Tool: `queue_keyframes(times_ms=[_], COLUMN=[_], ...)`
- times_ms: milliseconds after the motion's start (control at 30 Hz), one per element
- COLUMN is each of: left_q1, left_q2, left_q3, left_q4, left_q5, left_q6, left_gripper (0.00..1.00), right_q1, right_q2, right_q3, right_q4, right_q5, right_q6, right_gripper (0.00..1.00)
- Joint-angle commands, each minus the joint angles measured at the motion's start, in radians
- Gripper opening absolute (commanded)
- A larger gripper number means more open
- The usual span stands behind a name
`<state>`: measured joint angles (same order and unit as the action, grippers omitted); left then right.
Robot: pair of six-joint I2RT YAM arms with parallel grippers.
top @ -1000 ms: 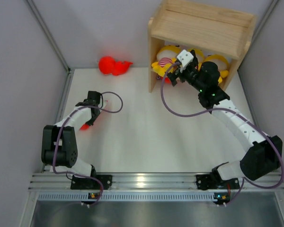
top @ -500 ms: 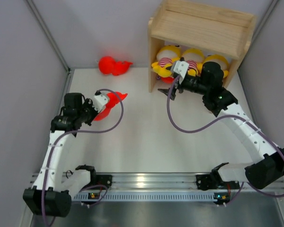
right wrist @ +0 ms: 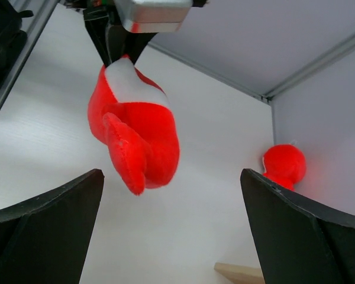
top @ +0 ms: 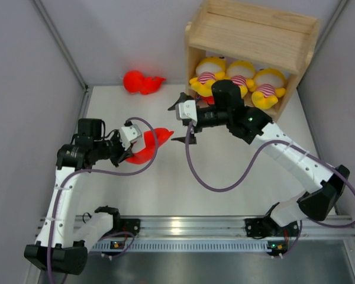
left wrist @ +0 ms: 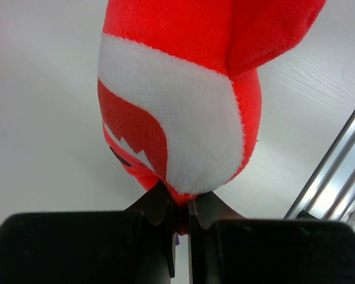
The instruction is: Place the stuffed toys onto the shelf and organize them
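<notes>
My right gripper grabs the red plush shark by its free tail end [top: 163, 135] next, which lets the shark's head lead onto the shelf [top: 248, 29].
My left gripper [top: 132, 148] is shut on the nose end of a red plush shark [top: 149, 145] and holds it above the table, left of centre. In the left wrist view the shark [left wrist: 183, 89] shows its white belly and toothy mouth above my left gripper [left wrist: 180, 204]. My right gripper [top: 180, 122] is open and empty, facing the shark from its right with a small gap. The right wrist view shows that shark [right wrist: 136, 136] hanging ahead. Three yellow striped toys [top: 239, 74] sit side by side on the lower tier of the wooden shelf [top: 248, 29]. A red, round-headed plush toy [top: 142, 83] lies by the back wall.
A bit of red plush [top: 208, 99] shows on the table at the shelf's front, mostly hidden by my right arm. Grey walls close in the left, back and right. The aluminium rail [top: 183, 226] runs along the near edge. The shelf's top board is bare.
My left gripper has lifted the red shark and carried it right, toward the middle. My right arm has pulled back from the shelf and swung left, open, toward the shark.
</notes>
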<state>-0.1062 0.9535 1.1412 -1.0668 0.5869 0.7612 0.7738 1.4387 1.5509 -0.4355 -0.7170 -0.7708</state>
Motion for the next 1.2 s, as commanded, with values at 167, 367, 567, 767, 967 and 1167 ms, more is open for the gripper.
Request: queue_keyframes(times_ms=[167, 367, 567, 767, 967, 1167], left_q1=[-0.006, -0.006, -0.006, -0.006, -0.006, -0.006], left_q2=[-0.033, -0.033, -0.025, -0.038, -0.053, -0.044], left_q3=[0.055, 0.095, 0.158, 0.310, 0.345, 0.315], left_q4=[-0.015, -0.013, -0.012, 0.016, 0.033, 0.033], left_q5=[0.068, 0.087, -0.051, -0.409, -0.559, -0.503], left_q6=[-0.005, -0.036, -0.135, -0.307, -0.338, -0.326], left_gripper=[0.00, 0.00, 0.99, 0.99, 0.99, 0.99], right_q1=[0.096, 0.137, 0.137, 0.121, 0.041, -0.050], right_q2=[0.110, 0.120, -0.004, -0.047, -0.011, 0.012], right_q3=[0.080, 0.051, -0.029, 0.144, 0.337, 0.379], right_q4=[-0.146, -0.034, 0.207, 0.261, 0.254, 0.314], right_q5=[-0.035, 0.062, 0.210, 0.730, 1.172, 1.509], right_q6=[-0.082, 0.030, 0.171, 0.202, 0.081, -0.132], right_gripper=[0.95, 0.22, 0.00, 0.00, 0.00, 0.00])
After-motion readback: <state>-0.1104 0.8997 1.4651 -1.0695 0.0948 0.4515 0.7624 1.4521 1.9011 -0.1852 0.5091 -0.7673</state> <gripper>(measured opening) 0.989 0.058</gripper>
